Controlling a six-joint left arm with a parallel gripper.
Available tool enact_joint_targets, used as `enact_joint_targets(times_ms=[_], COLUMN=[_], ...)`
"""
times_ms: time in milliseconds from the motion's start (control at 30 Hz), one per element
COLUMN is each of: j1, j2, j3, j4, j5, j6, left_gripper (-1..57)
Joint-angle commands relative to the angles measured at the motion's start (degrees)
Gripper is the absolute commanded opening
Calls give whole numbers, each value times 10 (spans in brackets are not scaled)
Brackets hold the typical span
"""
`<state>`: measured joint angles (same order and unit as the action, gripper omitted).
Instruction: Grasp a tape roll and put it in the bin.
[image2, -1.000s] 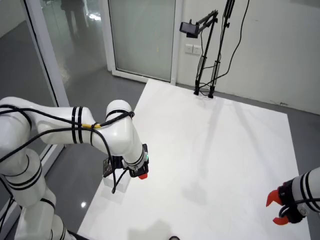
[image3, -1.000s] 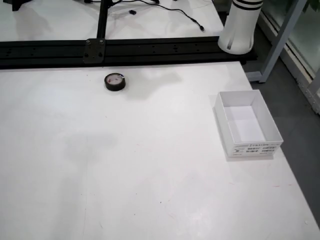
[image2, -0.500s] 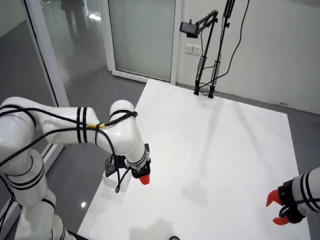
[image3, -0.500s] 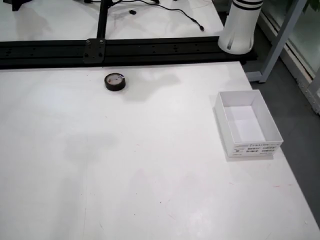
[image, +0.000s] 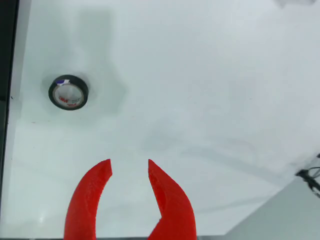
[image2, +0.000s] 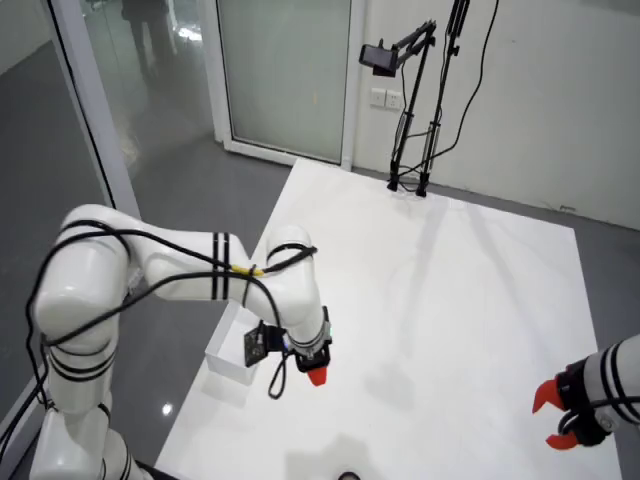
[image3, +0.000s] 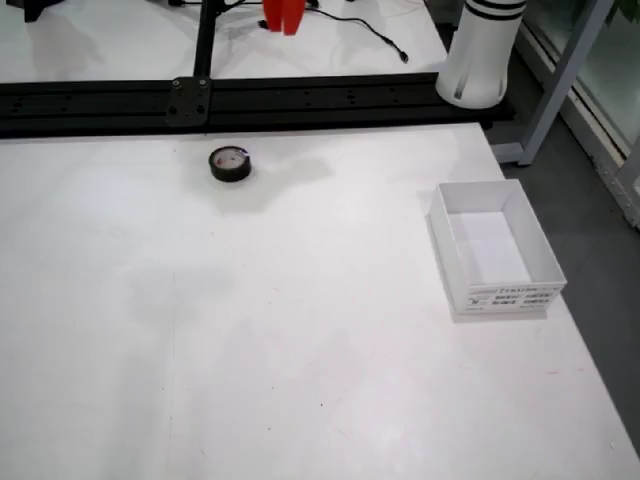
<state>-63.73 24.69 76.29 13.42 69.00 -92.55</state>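
My gripper next needs to hold the tape roll by its black side (image: 84, 98), across from the blue-and-white patch (image: 63, 81), so the roll can go in the bin.
A black tape roll (image: 68, 92) with a white and red core lies flat on the white table, up and to the left in the view that rides on the gripper. My gripper (image: 129, 164) is open, its red fingers (image: 90, 200) holding nothing, well short of the roll. In the table view the roll (image3: 230, 163) sits near the back rail, and the gripper (image3: 283, 15) shows at the top edge, above and to its right. The white bin (image3: 495, 248) stands empty at the right. In the room view the gripper (image2: 315, 376) hangs beside the bin (image2: 226, 345).
A black rail (image3: 300, 95) runs along the table's back edge, with the white arm base (image3: 480, 55) at its right end. A second arm's red gripper (image2: 558, 415) rests at the lower right of the room view. A camera stand (image2: 410, 100) stands at the table's far end.
The arm swung away from over the bin and out across the table. Its red fingertips have come into the top of the table view. Roll and bin stayed put.
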Motion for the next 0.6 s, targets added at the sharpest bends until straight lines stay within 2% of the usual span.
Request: enact_joint_targets(times_ms=[33, 333, 600], j1=[-49, -81, -97], j2=[240, 208, 239], j3=[-178, -90, -82], j4=[-30, -45, -58], j5=[-15, -14, -42], j6=[-18, -67, -80], left_gripper=[149, 178, 203])
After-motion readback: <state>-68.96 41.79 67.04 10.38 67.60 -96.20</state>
